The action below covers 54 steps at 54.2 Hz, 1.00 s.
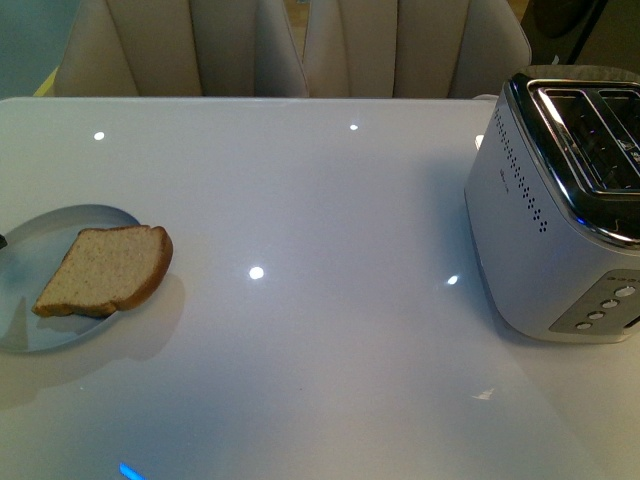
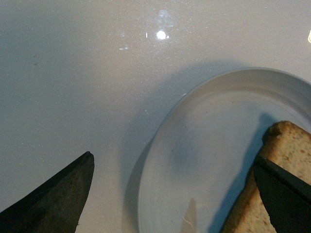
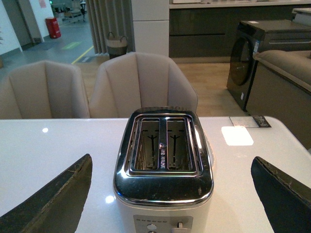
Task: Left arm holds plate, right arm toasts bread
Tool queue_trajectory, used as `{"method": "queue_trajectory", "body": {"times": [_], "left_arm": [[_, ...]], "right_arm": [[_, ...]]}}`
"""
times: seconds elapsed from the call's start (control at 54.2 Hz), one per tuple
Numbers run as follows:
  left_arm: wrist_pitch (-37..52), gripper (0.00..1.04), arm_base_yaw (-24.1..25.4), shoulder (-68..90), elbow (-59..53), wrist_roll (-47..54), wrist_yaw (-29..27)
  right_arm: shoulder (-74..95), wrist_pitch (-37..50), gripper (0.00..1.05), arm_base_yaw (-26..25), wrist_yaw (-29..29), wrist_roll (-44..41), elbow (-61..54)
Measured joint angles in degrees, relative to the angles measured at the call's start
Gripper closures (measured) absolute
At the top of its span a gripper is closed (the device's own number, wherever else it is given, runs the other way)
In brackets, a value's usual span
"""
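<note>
The plate is far too wide for the robot's fingers and bread lies loose on it, so the left gripper should next grab the plate by its bare rim [image 2: 154,145].
The pale blue-white plate [image 1: 40,240] lies at the table's left edge with the slice of brown bread [image 1: 105,270] on it, the crust end hanging over the plate's right rim. In the left wrist view my left gripper [image 2: 180,194] is open just above the plate [image 2: 209,150]; one finger is over the bare table, the other over the bread [image 2: 286,145]. It barely shows in the front view. My right gripper [image 3: 172,194] is open, hovering in front of the toaster [image 3: 163,165], whose two slots are empty. Neither gripper holds anything.
The white and chrome two-slot toaster [image 1: 560,210] stands at the table's right side, buttons facing the front. Beige chairs [image 1: 300,45] stand behind the glossy white table [image 1: 320,300]. The right wrist view shows a dark appliance [image 3: 262,53] and a sofa beyond.
</note>
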Motion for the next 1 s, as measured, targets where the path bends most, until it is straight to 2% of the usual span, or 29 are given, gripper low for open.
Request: {"method": "queue_trajectory", "body": {"times": [0.517,0.812,0.996], "left_arm": [[-7.2,0.09,-4.0,7.8,9.0,-3.0,-4.0],[-9.2,0.53,-3.8,8.5,10.1,-9.7,-4.6],[-9.6,0.8,-3.7,8.5,9.7,-13.1,-2.3]], "right_arm": [[0.0,0.0,0.09,0.0,0.0,0.0,0.0],[0.0,0.0,0.09,0.0,0.0,0.0,0.0],[0.0,0.0,0.09,0.0,0.0,0.0,0.0]]}}
